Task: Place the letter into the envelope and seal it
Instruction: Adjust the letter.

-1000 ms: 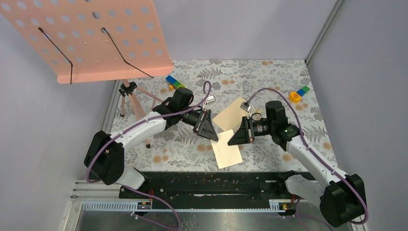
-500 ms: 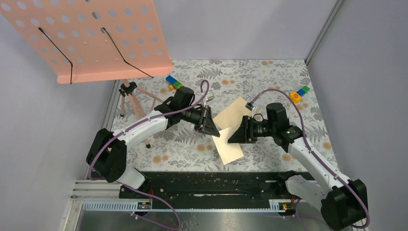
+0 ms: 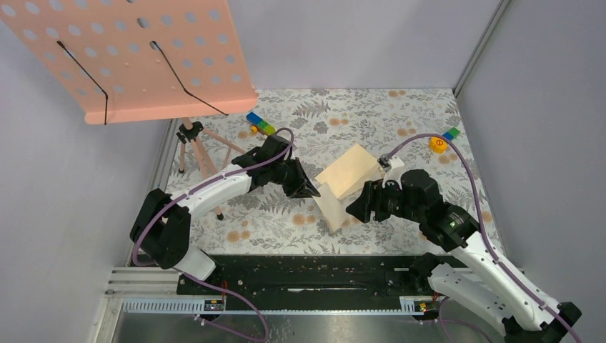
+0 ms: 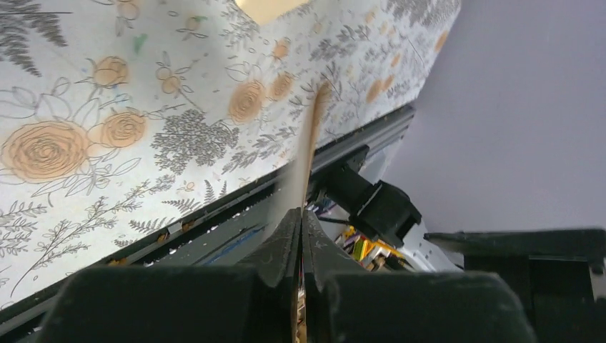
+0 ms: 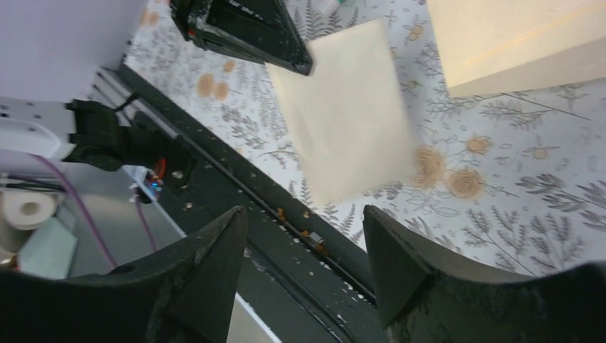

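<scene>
The letter needs to be pinched edge-on next by its free edge (image 3: pixel 341 224), away from my left gripper, with my right gripper. That leaves the opposite edge free to go into the envelope (image 3: pixel 349 168).
The letter (image 3: pixel 334 211), a pale cream sheet, sits mid-table with its left corner pinched in my left gripper (image 3: pixel 313 191), which is shut on it. In the left wrist view the letter (image 4: pixel 309 150) runs edge-on away from the closed fingertips (image 4: pixel 301 214). The right wrist view shows the letter (image 5: pixel 346 114) hanging from the left gripper (image 5: pixel 286 53). My right gripper (image 3: pixel 355 209) stands just right of the letter, open and empty (image 5: pixel 307 236). The tan envelope (image 3: pixel 349 168) lies behind the letter, also seen in the right wrist view (image 5: pixel 514 36).
A pink perforated stand (image 3: pixel 143 57) on a tripod (image 3: pixel 193 146) overhangs the back left. Coloured blocks lie at the back (image 3: pixel 259 123) and at the far right (image 3: pixel 443 139). A black rail (image 3: pixel 307 275) borders the near edge of the floral mat.
My right gripper opened, let go of the letter and drew back to the right. My left gripper shut on the letter's left corner and the sheet shifted toward the envelope.
</scene>
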You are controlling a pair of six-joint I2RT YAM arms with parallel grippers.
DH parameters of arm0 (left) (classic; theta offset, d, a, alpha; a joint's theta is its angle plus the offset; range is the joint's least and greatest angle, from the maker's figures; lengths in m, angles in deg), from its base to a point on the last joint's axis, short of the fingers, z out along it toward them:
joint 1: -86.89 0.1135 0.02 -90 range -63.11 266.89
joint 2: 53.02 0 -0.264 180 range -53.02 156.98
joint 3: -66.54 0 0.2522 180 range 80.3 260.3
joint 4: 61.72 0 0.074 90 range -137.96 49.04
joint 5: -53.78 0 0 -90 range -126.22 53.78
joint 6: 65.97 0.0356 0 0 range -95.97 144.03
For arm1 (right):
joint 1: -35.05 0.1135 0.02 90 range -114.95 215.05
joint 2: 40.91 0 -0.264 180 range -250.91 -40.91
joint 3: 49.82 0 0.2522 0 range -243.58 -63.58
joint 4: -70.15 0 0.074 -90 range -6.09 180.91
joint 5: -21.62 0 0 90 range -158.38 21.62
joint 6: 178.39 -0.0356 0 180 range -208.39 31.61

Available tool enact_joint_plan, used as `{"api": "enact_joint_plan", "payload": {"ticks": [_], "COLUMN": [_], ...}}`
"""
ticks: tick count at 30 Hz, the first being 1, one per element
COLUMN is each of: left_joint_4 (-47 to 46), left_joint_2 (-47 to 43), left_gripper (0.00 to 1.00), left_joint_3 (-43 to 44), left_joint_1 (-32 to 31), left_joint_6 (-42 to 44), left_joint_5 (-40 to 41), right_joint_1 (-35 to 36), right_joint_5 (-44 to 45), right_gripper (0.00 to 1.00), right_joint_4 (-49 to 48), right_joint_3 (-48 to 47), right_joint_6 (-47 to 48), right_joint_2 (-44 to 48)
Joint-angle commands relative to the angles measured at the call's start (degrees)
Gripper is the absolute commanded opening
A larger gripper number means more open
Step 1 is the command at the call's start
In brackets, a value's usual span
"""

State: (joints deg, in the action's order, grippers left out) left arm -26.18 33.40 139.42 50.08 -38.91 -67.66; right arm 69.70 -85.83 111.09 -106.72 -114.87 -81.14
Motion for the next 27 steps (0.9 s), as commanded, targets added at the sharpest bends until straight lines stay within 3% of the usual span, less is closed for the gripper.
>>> {"api": "enact_joint_plan", "payload": {"ticks": [1, 4, 10, 20, 27], "left_joint_4": [3.2, 3.2, 4.4, 10.0, 11.1], "left_joint_2": [-2.2, -4.0, -6.0, -7.4, -6.8], "left_gripper": [0.00, 0.00, 0.00, 0.00, 0.00], "left_joint_3": [2.9, 2.3, 1.6, 3.7, 6.0], "left_joint_1": [-1.0, -1.0, -1.0, -1.4, -1.4], "left_joint_6": [-6.1, -7.5, -9.0, -11.3, -11.4], "left_joint_5": [7.5, 8.4, 8.9, 12.9, 12.8], "right_joint_1": [6.9, 9.5, 12.8, 31.9, 35.7], "right_joint_5": [17.8, 27.0, 26.4, 43.3, 44.6], "right_gripper": [0.69, 0.71, 0.73, 0.73, 0.73], "right_joint_4": [5.7, 9.4, 4.2, 3.1, -2.4], "right_joint_3": [-3.7, -4.3, -3.0, -12.2, -13.5], "right_joint_6": [3.7, 4.0, 5.4, 9.3, 9.8], "right_joint_2": [-1.4, -2.8, -3.1, -19.3, -24.6]}}
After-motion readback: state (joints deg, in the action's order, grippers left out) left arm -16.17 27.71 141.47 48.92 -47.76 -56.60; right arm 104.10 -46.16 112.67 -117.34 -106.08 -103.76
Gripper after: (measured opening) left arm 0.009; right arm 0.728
